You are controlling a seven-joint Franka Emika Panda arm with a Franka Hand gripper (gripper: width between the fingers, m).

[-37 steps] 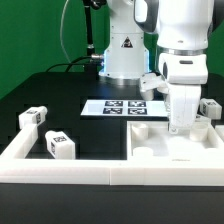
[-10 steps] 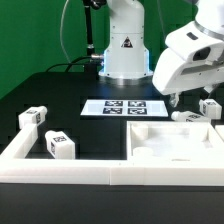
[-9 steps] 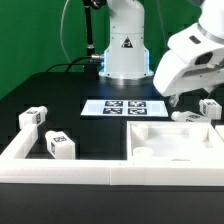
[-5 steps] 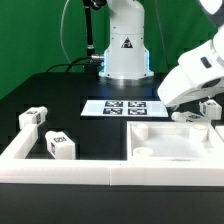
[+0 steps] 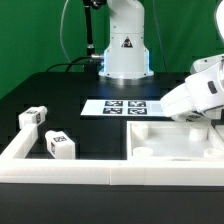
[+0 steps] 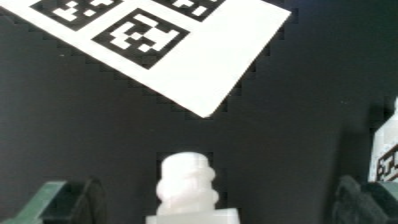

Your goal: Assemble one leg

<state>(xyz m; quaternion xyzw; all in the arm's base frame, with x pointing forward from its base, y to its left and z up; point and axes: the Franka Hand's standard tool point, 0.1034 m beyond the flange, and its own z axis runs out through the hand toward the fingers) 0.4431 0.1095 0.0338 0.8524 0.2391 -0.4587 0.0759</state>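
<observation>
I should grab the white leg by its square body [image 6: 194, 217] to pick it up, so the leg's ribbed peg stays free for the panel's socket.
In the wrist view a white leg [image 6: 192, 188] with a ribbed peg lies on the black table between my fingers [image 6: 54, 203]. They stand wide apart and do not touch it. My gripper [image 6: 214, 208] is open. A second leg [image 6: 386, 150] with a tag sticker shows at the frame edge. In the exterior view my tilted hand [image 5: 197, 95] is low at the right, behind the large white panel [image 5: 175, 143], and hides those legs. Two more legs [image 5: 33, 117] [image 5: 59, 144] lie at the exterior view's left.
The marker board [image 5: 125, 107] lies flat in front of the robot base; its corner also shows in the wrist view [image 6: 169, 45]. A white raised wall [image 5: 70, 172] runs along the table's front and left. The panel has a raised rim and round sockets.
My arm has left the spot above the panel, swung to the exterior view's right, tilted and risen a little. It now covers the two legs that showed at the right.
</observation>
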